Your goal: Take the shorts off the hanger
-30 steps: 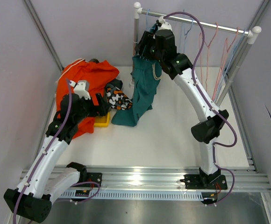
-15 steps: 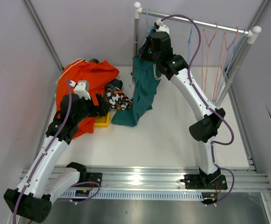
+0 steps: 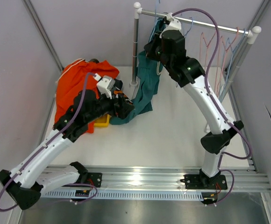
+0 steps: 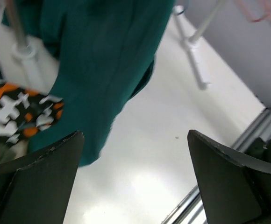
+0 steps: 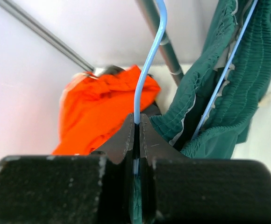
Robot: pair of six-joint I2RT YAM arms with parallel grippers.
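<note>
I should next grab the teal shorts (image 3: 147, 88) low by their bottom hem (image 3: 122, 119) with my left gripper to remove them. Their waistband stays free to slip off the hanger.
The teal shorts (image 3: 147, 88) hang from a light blue wire hanger (image 5: 149, 60) at the left end of the rack rail (image 3: 196, 21), with their lower end trailing on the table. My right gripper (image 5: 138, 122) is shut on the hanger's wire just under the rail, and the bunched teal waistband (image 5: 238, 93) is to its right. My left gripper (image 3: 128, 108) stands open low over the table beside the bottom hem of the teal shorts (image 4: 103, 60), with nothing between its fingers (image 4: 46, 163).
Bright orange shorts (image 3: 79, 84) and a camouflage pair (image 4: 18, 112) lie heaped at the left. A yellow object (image 3: 103, 122) sits under the left arm. Several bare hangers (image 3: 219, 46) hang on the rail's right half. The rack's left post (image 3: 135, 46) stands next to the teal shorts.
My right gripper has shut on the blue hanger wire and risen toward the rail, lifting the teal shorts. My left arm has swung right, from the orange pile to the teal hem.
</note>
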